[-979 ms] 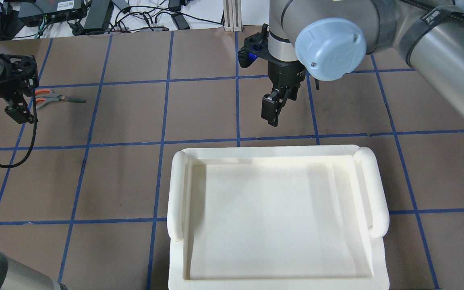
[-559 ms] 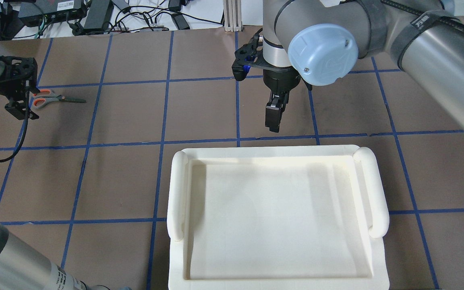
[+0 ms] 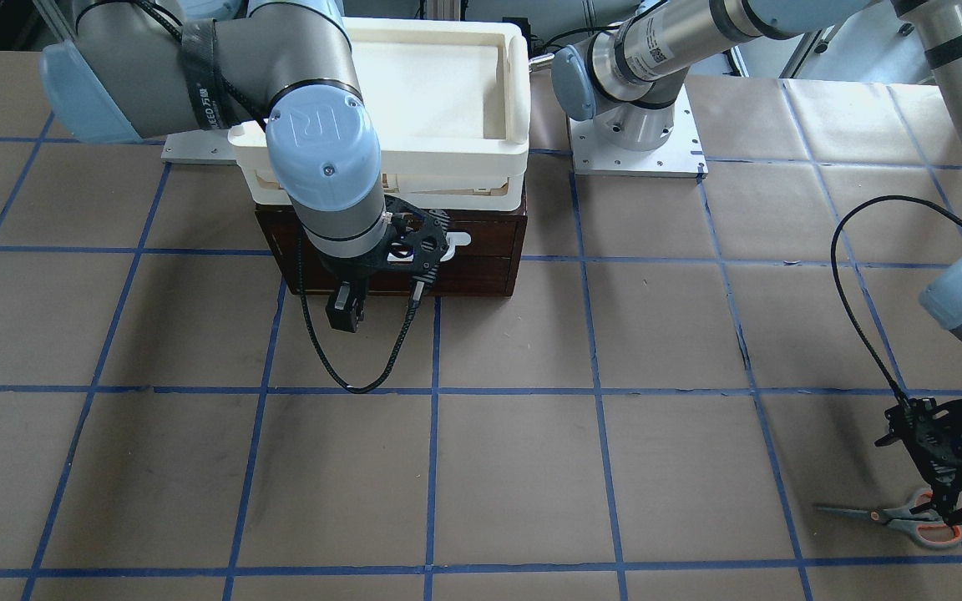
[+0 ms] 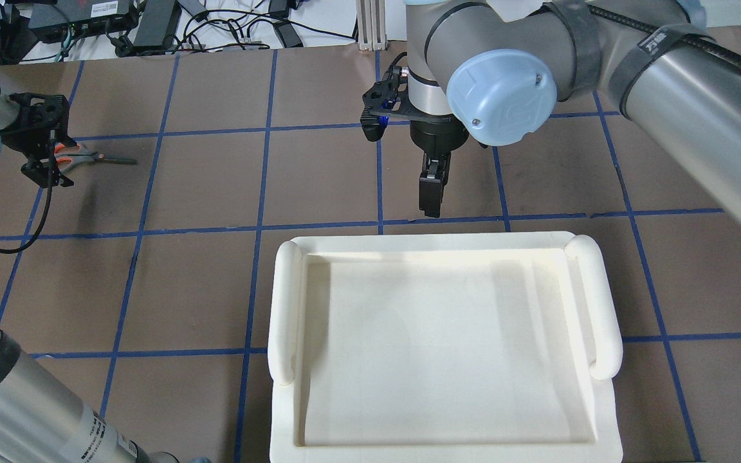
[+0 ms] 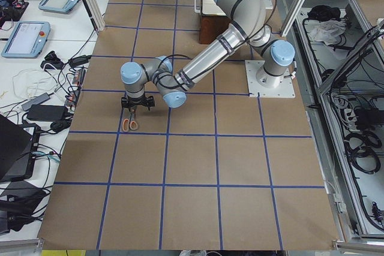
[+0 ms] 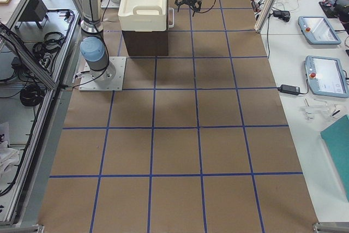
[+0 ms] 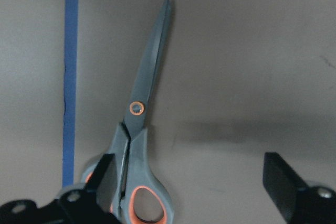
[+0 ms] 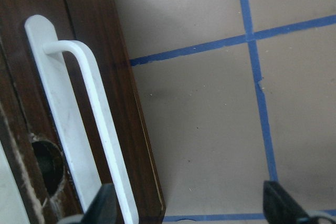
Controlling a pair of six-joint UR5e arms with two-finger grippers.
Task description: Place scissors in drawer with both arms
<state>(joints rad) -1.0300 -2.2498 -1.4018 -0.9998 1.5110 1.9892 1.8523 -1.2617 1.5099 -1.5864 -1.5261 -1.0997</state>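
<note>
The scissors have to go in the drawer (image 3: pixel 481 259), so my left gripper should next take hold of their handles just behind the pivot (image 3: pixel 898 517).
The scissors (image 4: pixel 91 156) lie flat on the brown table at the far left, blades pointing toward the middle; they also show in the front view (image 3: pixel 894 516). My left gripper (image 4: pixel 49 168) is open and low over their orange-looped handles. In the left wrist view the scissors (image 7: pixel 140 124) have their handles just inside one finger (image 7: pixel 100 182). My right gripper (image 3: pixel 346 315) is open and empty in front of the shut dark brown drawer (image 3: pixel 481 259). The white bar handle (image 8: pixel 92 129) shows close in the right wrist view, beside one finger (image 8: pixel 103 203).
A cream-white plastic tray (image 4: pixel 283 308) sits on top of the drawer cabinet and hides it from overhead. Blue tape lines grid the table. A black cable (image 3: pixel 865 284) loops from the left wrist. Cables and power bricks lie beyond the far edge (image 4: pixel 152 26).
My left gripper has moved in over the scissors' handles. My right wrist has turned and shifted a little to the left, and its gripper has come closer to the tray's edge.
</note>
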